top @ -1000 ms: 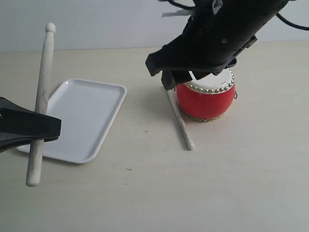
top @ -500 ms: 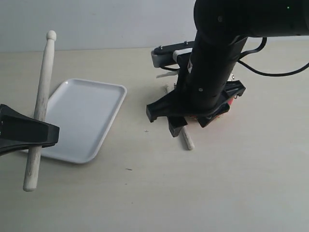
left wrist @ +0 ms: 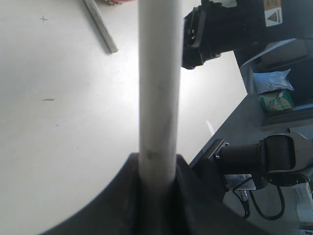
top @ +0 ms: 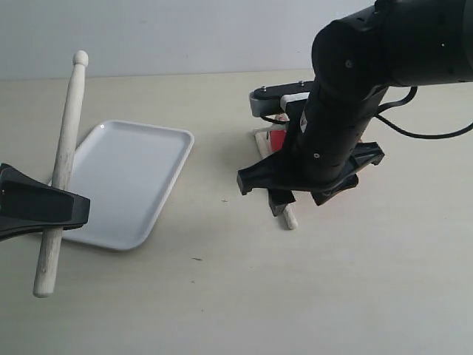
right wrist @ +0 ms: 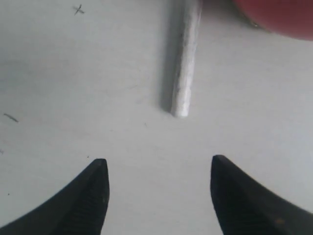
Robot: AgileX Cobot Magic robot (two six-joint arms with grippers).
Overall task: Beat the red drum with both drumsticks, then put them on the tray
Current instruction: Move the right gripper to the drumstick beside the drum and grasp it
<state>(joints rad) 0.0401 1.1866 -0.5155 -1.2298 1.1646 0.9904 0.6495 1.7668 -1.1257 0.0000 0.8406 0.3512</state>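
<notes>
The lying drumstick needs its tip free to beat the red drum, so my right gripper will next grab the drumstick by its butt end.
My left gripper is shut on a pale drumstick, held almost upright over the near left end of the white tray. The second drumstick lies on the table beside the red drum. The right arm hides most of that drum. My right gripper hangs open just above the table, at the stick's near end, with nothing between its fingers.
The bulky black right arm stands over the drum and the lying stick. In the left wrist view the table's edge runs close by, with arm hardware and bags beyond it.
The right arm has swung down from above the drum to the table, its open gripper now over the near end of the lying stick. The left gripper and its stick have barely moved.
</notes>
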